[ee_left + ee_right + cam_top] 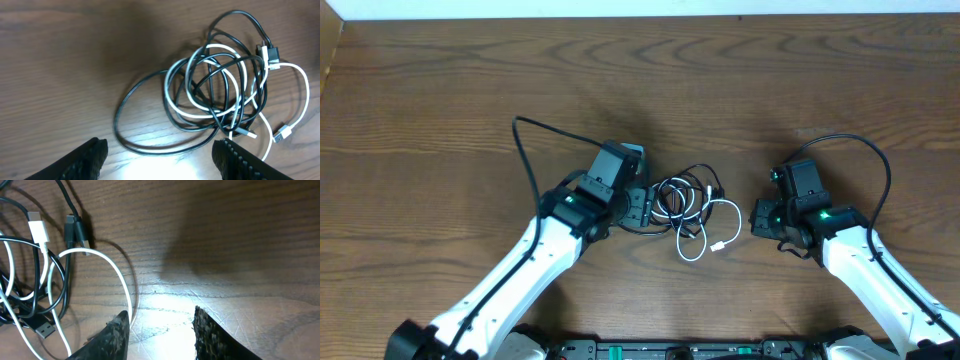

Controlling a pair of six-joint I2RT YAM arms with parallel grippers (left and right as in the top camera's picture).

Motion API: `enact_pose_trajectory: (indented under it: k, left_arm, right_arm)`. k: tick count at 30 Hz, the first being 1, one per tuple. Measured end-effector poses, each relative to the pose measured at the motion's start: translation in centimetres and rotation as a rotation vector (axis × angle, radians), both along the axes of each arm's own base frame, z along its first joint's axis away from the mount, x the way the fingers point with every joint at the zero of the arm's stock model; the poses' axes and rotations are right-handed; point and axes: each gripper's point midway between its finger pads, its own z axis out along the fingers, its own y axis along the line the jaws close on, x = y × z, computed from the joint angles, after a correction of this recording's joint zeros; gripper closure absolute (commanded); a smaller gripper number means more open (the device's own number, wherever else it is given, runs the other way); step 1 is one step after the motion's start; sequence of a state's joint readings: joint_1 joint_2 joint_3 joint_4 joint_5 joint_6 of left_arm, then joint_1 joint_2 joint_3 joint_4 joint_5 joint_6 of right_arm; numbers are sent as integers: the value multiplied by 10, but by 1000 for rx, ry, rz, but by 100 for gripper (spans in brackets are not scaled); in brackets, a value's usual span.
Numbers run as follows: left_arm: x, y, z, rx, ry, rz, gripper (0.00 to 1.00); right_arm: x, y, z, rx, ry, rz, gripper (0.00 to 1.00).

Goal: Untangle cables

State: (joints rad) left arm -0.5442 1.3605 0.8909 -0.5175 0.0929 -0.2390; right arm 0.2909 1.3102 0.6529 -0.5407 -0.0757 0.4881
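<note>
I next need to grab black cord at the heap's near edge [643,234] [161,153] with my left gripper, so the plug side stays free for the right gripper to untangle.
The cables [688,205] lie in one tangled heap at the table's middle: a white cord [300,80] looped through black cords [130,100], with small plug ends at the right. My left gripper [638,208] sits at the heap's left edge. Its jaws are open [162,160], and the outer black loop lies just ahead of the fingertips, untouched. My right gripper [761,217] stands a little right of the heap. It is open [161,330] over bare wood, with the white cord [117,272] passing just beside its left finger [112,337].
The wooden table [440,90] stretches around the heap. Thick black arm wires [525,150] [880,160] arc above the left arm and the right arm. The table's far edge [620,15] runs along the top.
</note>
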Motion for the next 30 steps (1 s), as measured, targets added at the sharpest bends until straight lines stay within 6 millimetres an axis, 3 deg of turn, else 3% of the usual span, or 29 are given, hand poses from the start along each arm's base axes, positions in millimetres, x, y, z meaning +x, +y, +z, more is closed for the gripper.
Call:
enact_pose_trajectory:
  k: [6, 14, 19, 23, 28, 30]
  left_arm:
    - [4, -21, -22, -58, 63, -42, 31]
    - [4, -32, -65, -61, 166, -52, 41]
    - [4, -49, -79, -130, 208, -79, 43]
    - [0, -55, -88, -158, 247, -90, 57]
    - [-3, -58, -91, -174, 273, -98, 92]
    - [-4, -61, -90, -186, 273, -106, 92]
  right_arm:
    - [0, 0, 0, 1, 1, 0, 62]
    - [-1, 0, 0, 2, 3, 1, 62]
    - [-2, 0, -1, 1, 9, 1, 62]
    - [-3, 0, -1, 0, 12, 2, 62]
    - [-4, 1, -1, 7, 18, 5, 61]
    - [-4, 4, 0, 22, 15, 17, 60]
